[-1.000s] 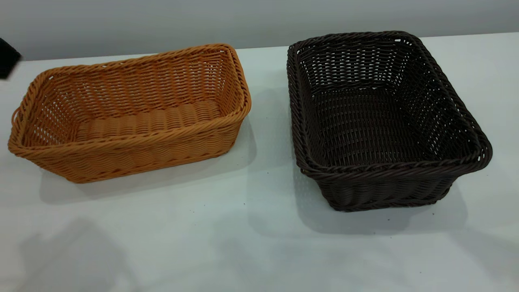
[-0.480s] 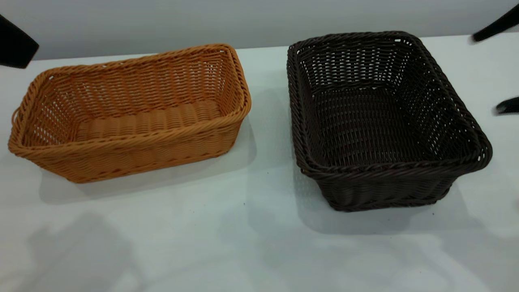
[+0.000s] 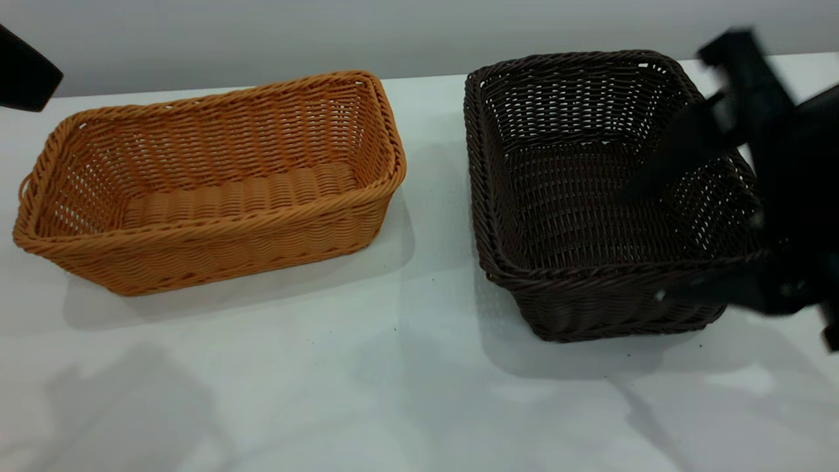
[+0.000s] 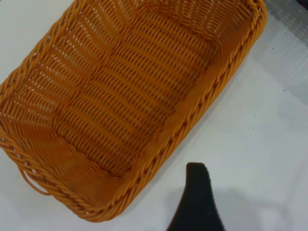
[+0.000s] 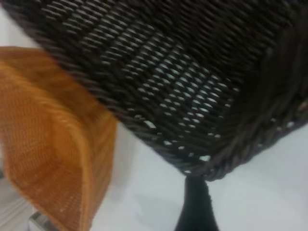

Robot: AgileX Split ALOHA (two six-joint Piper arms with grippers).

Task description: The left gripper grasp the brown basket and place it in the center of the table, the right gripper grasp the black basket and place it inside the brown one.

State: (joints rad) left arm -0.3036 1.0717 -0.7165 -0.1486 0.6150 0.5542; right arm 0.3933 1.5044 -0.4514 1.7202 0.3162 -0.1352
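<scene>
My right gripper needs to grab the black basket by the rim of its short side [image 3: 621,274], so that the black basket can be nested inside the brown basket [image 3: 203,190].
The brown basket [image 3: 203,190] stands on the table [image 3: 393,393] at the left, and the left wrist view looks down into the same brown basket [image 4: 125,96]. Only a black part of my left gripper [image 3: 25,72] shows at the far left edge, above and behind it. One of its fingers [image 4: 196,197] hangs over bare table beside the basket's long rim, with nothing held. The black basket [image 3: 590,196] stands at the right. My right gripper [image 3: 645,246], blurred, is open over its right near side, both fingers still in the air. In the right wrist view, its finger [image 5: 196,204] shows just below the black basket's rim [image 5: 207,166].
A grey wall runs behind the table's back edge. A white gap [image 3: 436,196] separates the two baskets. Bare tabletop lies in front of both. The brown basket's short end [image 5: 53,144] shows beyond the black one in the right wrist view.
The right gripper has swept in from the right edge to the black basket's right near side. The left gripper came in slightly from the left edge, then stayed. Neither basket has moved.
</scene>
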